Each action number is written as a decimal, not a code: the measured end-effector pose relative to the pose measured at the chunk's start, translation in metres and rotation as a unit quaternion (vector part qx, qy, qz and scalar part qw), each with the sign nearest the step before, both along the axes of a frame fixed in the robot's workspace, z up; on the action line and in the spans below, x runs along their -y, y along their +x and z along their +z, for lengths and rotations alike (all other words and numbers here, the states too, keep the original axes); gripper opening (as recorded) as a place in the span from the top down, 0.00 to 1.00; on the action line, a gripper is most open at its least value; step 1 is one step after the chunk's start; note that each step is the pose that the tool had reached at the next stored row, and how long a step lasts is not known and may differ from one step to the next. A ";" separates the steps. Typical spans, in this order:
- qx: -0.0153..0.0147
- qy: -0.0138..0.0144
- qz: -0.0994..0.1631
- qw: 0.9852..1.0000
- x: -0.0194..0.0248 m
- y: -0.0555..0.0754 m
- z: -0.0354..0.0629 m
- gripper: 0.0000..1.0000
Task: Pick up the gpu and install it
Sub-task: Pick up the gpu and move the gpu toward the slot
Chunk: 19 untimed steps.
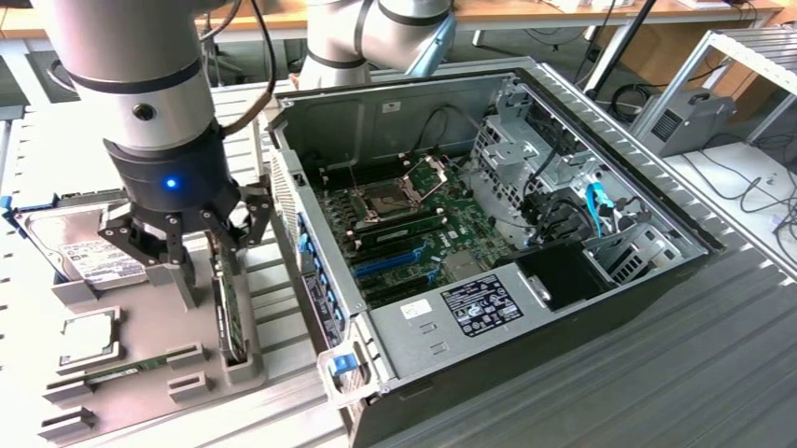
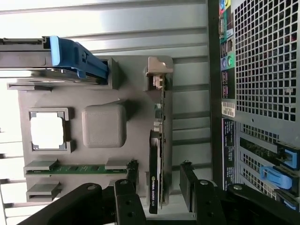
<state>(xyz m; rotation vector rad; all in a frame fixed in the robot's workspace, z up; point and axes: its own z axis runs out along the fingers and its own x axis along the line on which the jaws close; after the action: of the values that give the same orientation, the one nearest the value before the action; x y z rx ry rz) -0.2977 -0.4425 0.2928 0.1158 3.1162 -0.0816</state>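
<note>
My fingers are above the GPU's upper edge, so my gripper must lower before it closes on the GPU (image 2: 157, 154).
The gpu (image 2: 157, 154) stands on edge in a slot of the grey holder (image 2: 103, 126), green board and black cooler seen edge-on, its silver bracket (image 2: 157, 75) at the far end. In the exterior view the gpu (image 1: 228, 317) is a thin dark strip on the holder's side nearest the computer case. My gripper (image 2: 157, 194) is open, one black finger on each side of the card's near end with a gap on both sides. From the exterior view, the gripper (image 1: 212, 257) hangs just above the card.
The holder also carries a hard drive (image 1: 88, 252) in a blue caddy, a processor (image 1: 81, 338) and a memory stick (image 1: 125, 366). The open computer case (image 1: 498, 215) lies to the exterior view's right, motherboard up, with blue expansion slots (image 1: 392, 261). Its perforated rear panel (image 2: 267, 61) is close by.
</note>
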 end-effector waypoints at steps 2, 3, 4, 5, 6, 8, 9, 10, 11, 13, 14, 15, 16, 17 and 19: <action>-0.001 0.000 0.000 1.000 0.0000 0.000 -0.0055 0.52; -0.001 0.000 0.000 1.000 0.0000 0.000 -0.0076 0.52; -0.002 0.000 0.000 1.000 0.0000 0.000 -0.0094 0.52; -0.002 0.000 0.000 1.000 0.0000 0.000 -0.0113 0.52; -0.002 0.000 0.000 1.000 0.0000 0.000 -0.0132 0.52; -0.002 0.000 0.000 1.000 0.0000 0.000 -0.0168 0.52; -0.002 0.000 0.000 1.000 0.0000 0.000 -0.0185 0.52; -0.003 0.000 0.000 1.000 0.0000 0.000 -0.0207 0.52; -0.003 0.000 0.000 1.000 0.0000 0.000 -0.0226 0.52; -0.003 0.000 0.000 1.000 0.0000 0.000 -0.0262 0.52; -0.003 0.000 0.000 1.000 0.0001 0.000 -0.0285 0.52; -0.003 0.000 0.000 1.000 0.0001 0.000 -0.0304 0.52; -0.003 0.000 0.000 1.000 0.0002 0.001 -0.0331 0.52; -0.003 0.000 0.000 1.000 0.0000 0.002 -0.0348 0.52; -0.003 0.000 0.000 1.000 -0.0005 0.002 -0.0392 0.52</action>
<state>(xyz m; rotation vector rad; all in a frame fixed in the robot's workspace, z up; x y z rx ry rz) -0.2953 -0.4420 0.2536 0.1157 3.1219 -0.0821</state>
